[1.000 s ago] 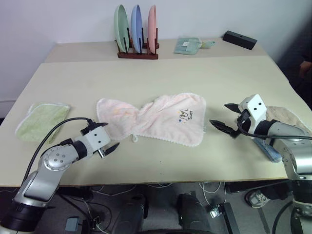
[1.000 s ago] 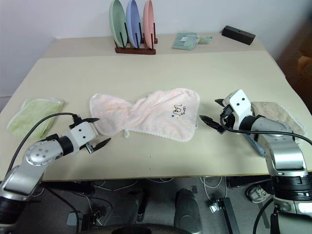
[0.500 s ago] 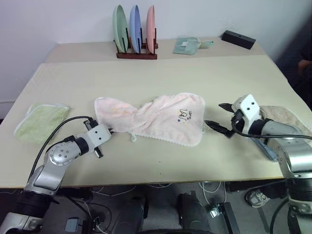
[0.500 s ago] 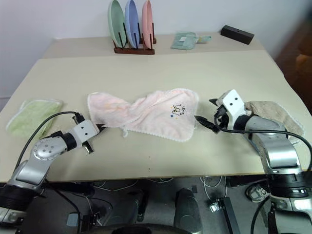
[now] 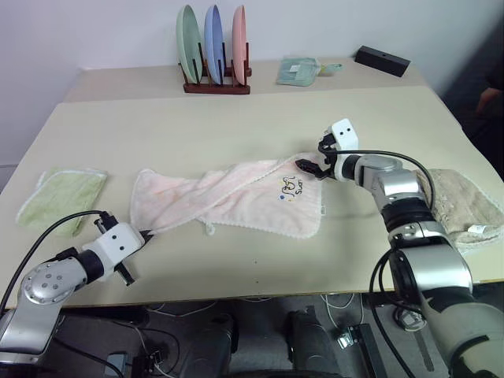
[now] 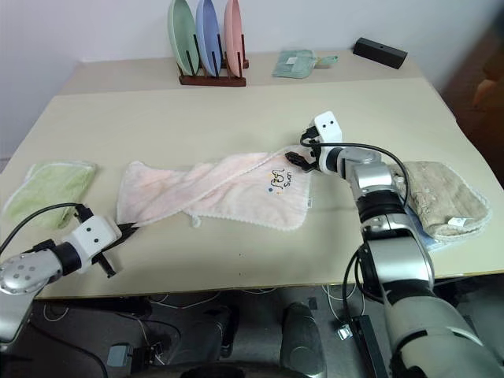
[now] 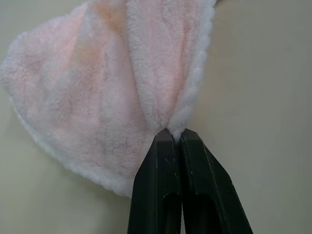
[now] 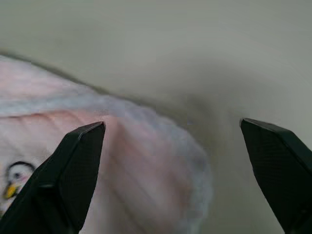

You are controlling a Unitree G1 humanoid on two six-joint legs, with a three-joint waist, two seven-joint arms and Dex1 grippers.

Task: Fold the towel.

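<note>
The pink towel needs to be folded, so my right gripper should next grab it by its white-trimmed corner near the logo (image 5: 312, 164) (image 8: 161, 141).
The towel (image 5: 228, 197), pale pink with white trim and a small dark logo, lies stretched and twisted across the middle of the table (image 5: 236, 118). My left gripper (image 5: 144, 234) is low by the front left and is shut on the towel's near left corner; the left wrist view shows its fingertips (image 7: 165, 141) pinching the white edge. My right gripper (image 5: 313, 157) is open at the towel's far right corner. In the right wrist view that corner lies between its two spread fingers (image 8: 73, 170).
A light green towel (image 5: 59, 197) lies at the left edge and a beige-brown towel (image 5: 465, 201) at the right edge. At the back stand a plate rack (image 5: 213, 59), a small green dustpan (image 5: 299, 71) and a black box (image 5: 382, 61).
My left gripper shut on the towel's near left corner and drew it left and toward the front edge, stretching the cloth. My right gripper, still open, moved forward and left to the far right corner.
</note>
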